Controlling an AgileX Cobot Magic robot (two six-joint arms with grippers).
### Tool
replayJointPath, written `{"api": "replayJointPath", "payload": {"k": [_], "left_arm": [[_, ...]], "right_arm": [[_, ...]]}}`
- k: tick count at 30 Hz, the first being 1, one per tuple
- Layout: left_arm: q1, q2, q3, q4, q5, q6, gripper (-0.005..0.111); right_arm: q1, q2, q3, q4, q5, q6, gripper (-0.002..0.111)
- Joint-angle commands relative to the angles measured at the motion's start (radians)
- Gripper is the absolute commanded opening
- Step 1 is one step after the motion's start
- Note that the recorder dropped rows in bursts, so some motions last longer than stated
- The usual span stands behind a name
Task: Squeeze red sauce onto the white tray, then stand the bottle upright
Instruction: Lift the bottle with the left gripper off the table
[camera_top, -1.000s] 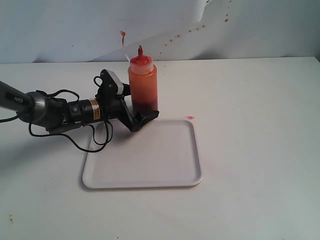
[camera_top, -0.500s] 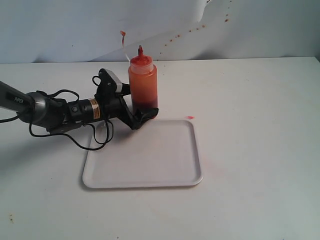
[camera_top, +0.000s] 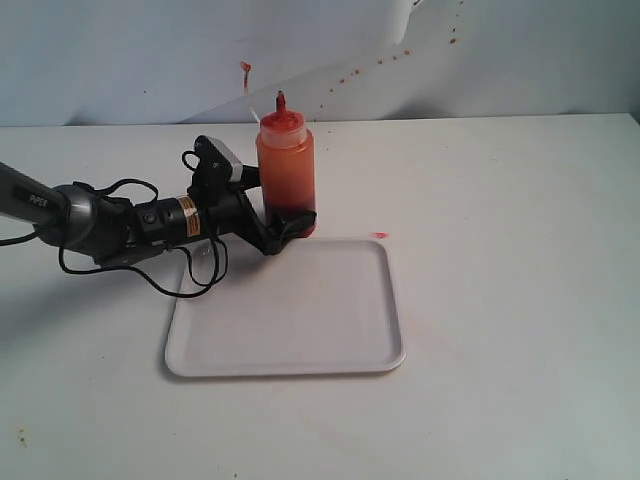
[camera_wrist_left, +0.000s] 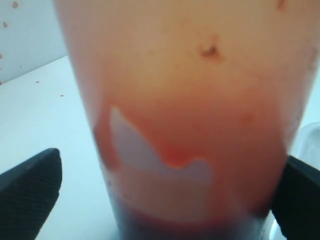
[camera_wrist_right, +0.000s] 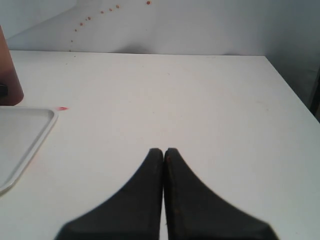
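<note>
The bottle needs to be squeezed to get red sauce onto the white tray (camera_top: 290, 310), so my left gripper should grab it by its base (camera_top: 288, 222) next.
The bottle (camera_top: 286, 165) stands upright on the table just behind the far edge of the white tray (camera_top: 290, 310), its red nozzle pointing up. Dark red sauce (camera_top: 290, 207) shows through the wall near its base. My left gripper (camera_top: 290, 222) reaches in low from the left, open, with its fingers on either side of the bottle's base. In the left wrist view the bottle (camera_wrist_left: 190, 100) fills the frame; one finger (camera_wrist_left: 30, 185) stands clear of it. My right gripper (camera_wrist_right: 164, 150) is shut and empty over bare table, out of the exterior view.
A small red sauce spot (camera_top: 380, 235) lies on the table by the tray's far right corner. The grey backdrop (camera_top: 500, 60) carries faint red specks. The thin tethered cap (camera_top: 245, 70) sticks up to the left of the nozzle. The left arm's cables (camera_top: 190, 270) hang over the tray's left edge.
The left gripper has edged a little farther back along the bottle's base. The bottle has stayed upright in place. The right gripper is unchanged.
</note>
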Motion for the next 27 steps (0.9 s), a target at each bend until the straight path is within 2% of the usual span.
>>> {"api": "replayJointPath", "payload": {"k": [1, 27], "left_arm": [[-0.001, 0.002, -0.004, -0.014, 0.002, -0.012, 0.105], [-0.001, 0.004, -0.023, -0.029, 0.002, 0.011, 0.105]], "right_arm": [[-0.007, -0.003, 0.003, 0.004, -0.002, -0.007, 0.0], [-0.007, -0.003, 0.003, 0.004, -0.002, -0.007, 0.0]]}}
